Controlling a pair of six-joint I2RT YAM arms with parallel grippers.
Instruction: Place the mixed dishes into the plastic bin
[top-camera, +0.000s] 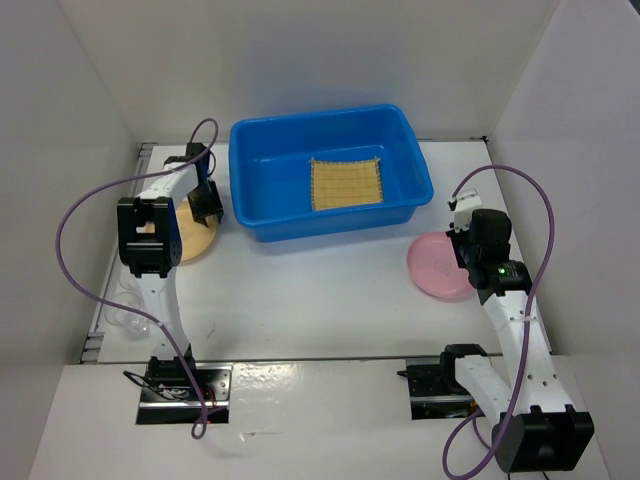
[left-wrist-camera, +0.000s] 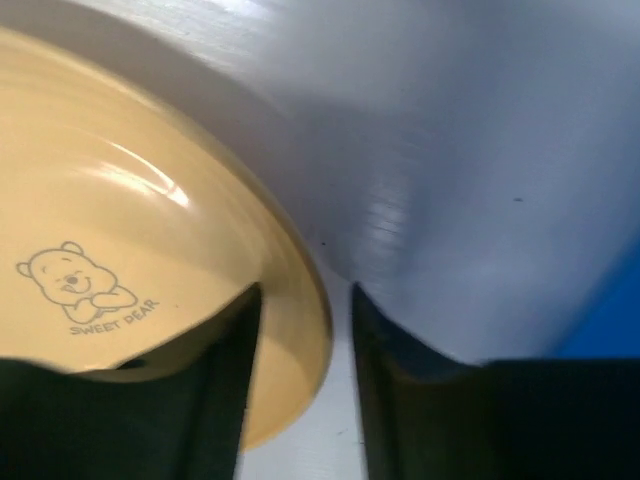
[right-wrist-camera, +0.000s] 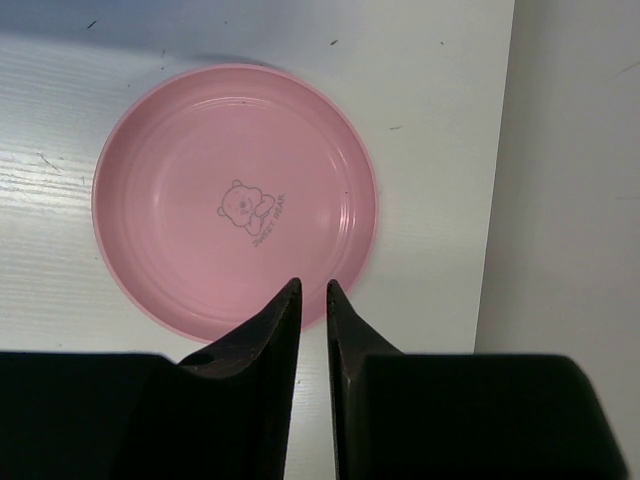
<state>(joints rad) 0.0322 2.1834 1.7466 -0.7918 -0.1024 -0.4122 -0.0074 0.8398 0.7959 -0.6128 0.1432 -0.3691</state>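
Observation:
The tan-orange plate's rim is between the open fingers of my left gripper, one inside and one outside, so I should close that gripper on it now.
The blue plastic bin stands at the back middle of the table, with the woven bamboo mat flat inside it. Left of the bin lies the tan-orange plate. My left gripper is open and low over the plate's right rim, one finger inside the rim and one outside. The pink plate lies at the right. Above its near edge my right gripper hovers with jaws slightly apart and nothing between them. Clear glass cups sit at the near left.
White walls enclose the table on the left, back and right. The right wall runs close beside the pink plate. A corner of the bin shows just right of my left fingers. Purple cables loop off both arms.

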